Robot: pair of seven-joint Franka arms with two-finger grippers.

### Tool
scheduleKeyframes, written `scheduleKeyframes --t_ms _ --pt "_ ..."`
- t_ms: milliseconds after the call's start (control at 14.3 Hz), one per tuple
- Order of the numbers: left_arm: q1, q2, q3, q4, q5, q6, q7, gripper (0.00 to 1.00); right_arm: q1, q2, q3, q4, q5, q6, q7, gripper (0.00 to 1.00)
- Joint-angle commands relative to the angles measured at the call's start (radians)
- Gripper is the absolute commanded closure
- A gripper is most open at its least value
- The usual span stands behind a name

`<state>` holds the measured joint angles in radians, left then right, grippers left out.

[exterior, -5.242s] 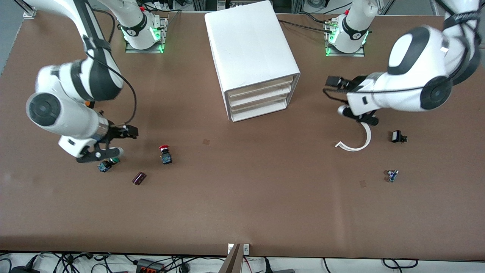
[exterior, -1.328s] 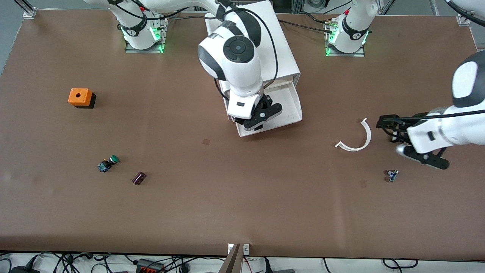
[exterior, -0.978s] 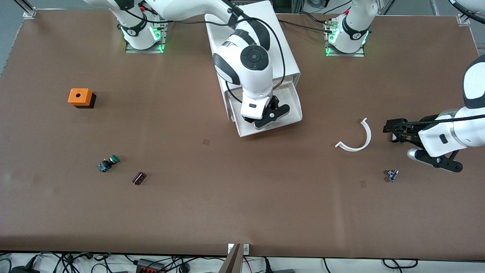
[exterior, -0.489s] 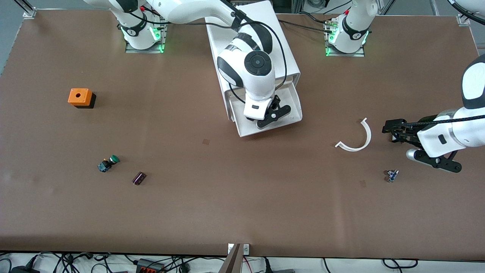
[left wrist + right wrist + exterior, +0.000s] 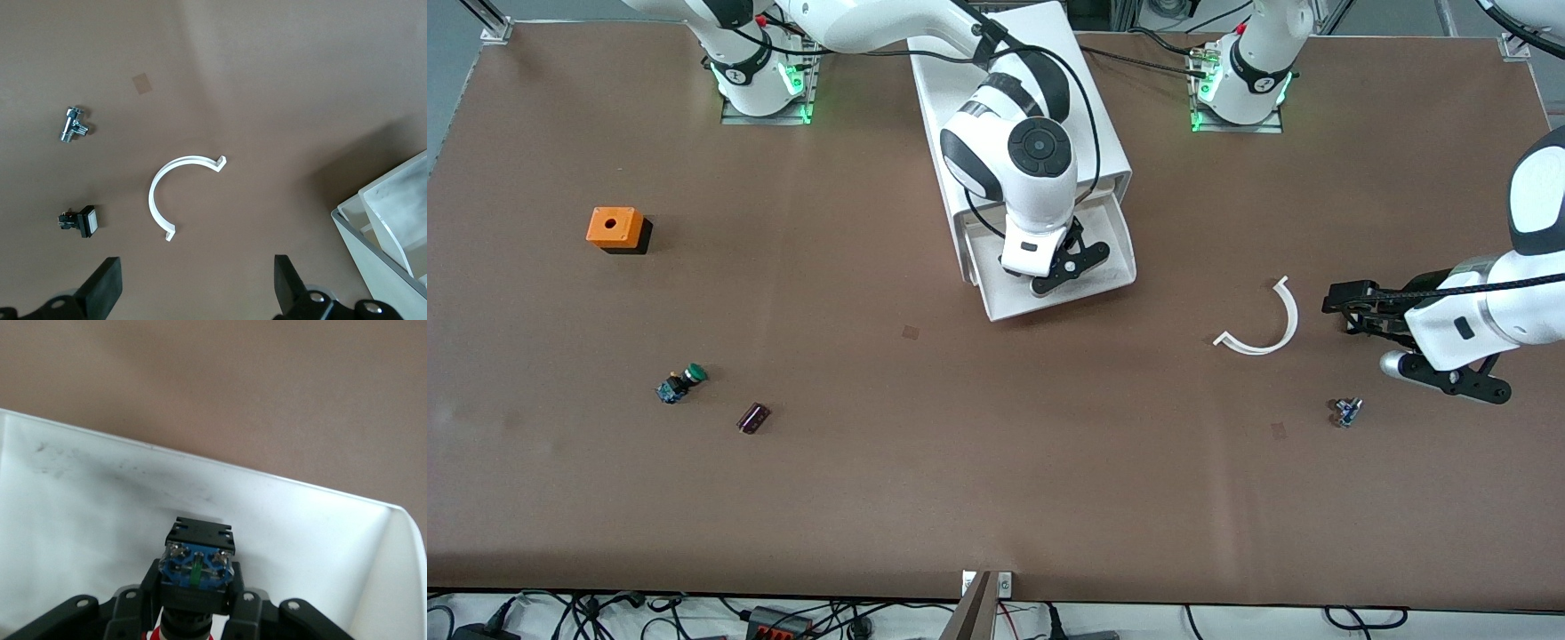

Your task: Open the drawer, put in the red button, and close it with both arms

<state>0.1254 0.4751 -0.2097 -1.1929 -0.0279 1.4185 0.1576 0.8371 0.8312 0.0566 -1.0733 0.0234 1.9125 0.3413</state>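
Observation:
My right gripper can release the button now: the button's blue-and-black body is over the white bottom of the drawer, inside the drawer's rim.
The top drawer (image 5: pixel 1119 258) of the white cabinet (image 5: pixel 1103 142) is pulled out. My right gripper (image 5: pixel 1060 271) hangs over the open drawer, shut on the red button (image 5: pixel 197 563). In the right wrist view the button's blue-and-black body points at the white drawer floor (image 5: pixel 87 493) and the red cap sits between the fingers (image 5: pixel 133 607). My left gripper (image 5: pixel 1347 307) is open and empty above the table at the left arm's end, beside a white plastic arc (image 5: pixel 1267 333). In the left wrist view its fingers (image 5: pixel 107 287) stand wide apart.
The green-capped switch (image 5: pixel 680 384), a dark red piece (image 5: pixel 752 417) and an orange box (image 5: pixel 614 228) lie toward the right arm's end. A small metal part (image 5: pixel 1346 412) and a black switch (image 5: pixel 83 221) lie near the arc (image 5: pixel 167 193).
The drawer has been pulled open and the red button lifted off the table. In the last second my right gripper moved with it farther over the drawer. The left arm moved too.

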Motion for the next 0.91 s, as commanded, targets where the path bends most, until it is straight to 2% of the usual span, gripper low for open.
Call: scheduleKeyframes --t_ms 0,70,140,559,699,839 --pt "-0.004 0.011 -0.008 0.032 0.020 -0.006 -0.038 0.00 0.004 0.012 0.002 0.030 0.012 -0.026 0.016 0.81" --pt "-0.006 0.011 -0.011 0.032 0.020 -0.006 -0.053 0.00 0.004 0.012 0.002 0.030 0.013 -0.020 0.018 0.22" --pt "-0.006 0.011 -0.011 0.030 0.020 -0.006 -0.069 0.00 0.004 0.012 0.000 0.035 0.012 -0.016 0.030 0.00" --pt "-0.016 0.011 -0.016 0.026 0.019 -0.004 -0.096 0.00 -0.019 -0.017 -0.030 0.128 0.010 -0.018 0.140 0.00" --pt "-0.036 0.014 -0.019 0.016 -0.021 0.029 -0.214 0.00 -0.108 -0.049 -0.035 0.133 0.012 -0.041 0.134 0.00" --pt "-0.058 0.014 -0.019 -0.031 -0.066 0.117 -0.332 0.00 -0.177 -0.061 -0.043 0.133 0.003 -0.102 0.134 0.00"
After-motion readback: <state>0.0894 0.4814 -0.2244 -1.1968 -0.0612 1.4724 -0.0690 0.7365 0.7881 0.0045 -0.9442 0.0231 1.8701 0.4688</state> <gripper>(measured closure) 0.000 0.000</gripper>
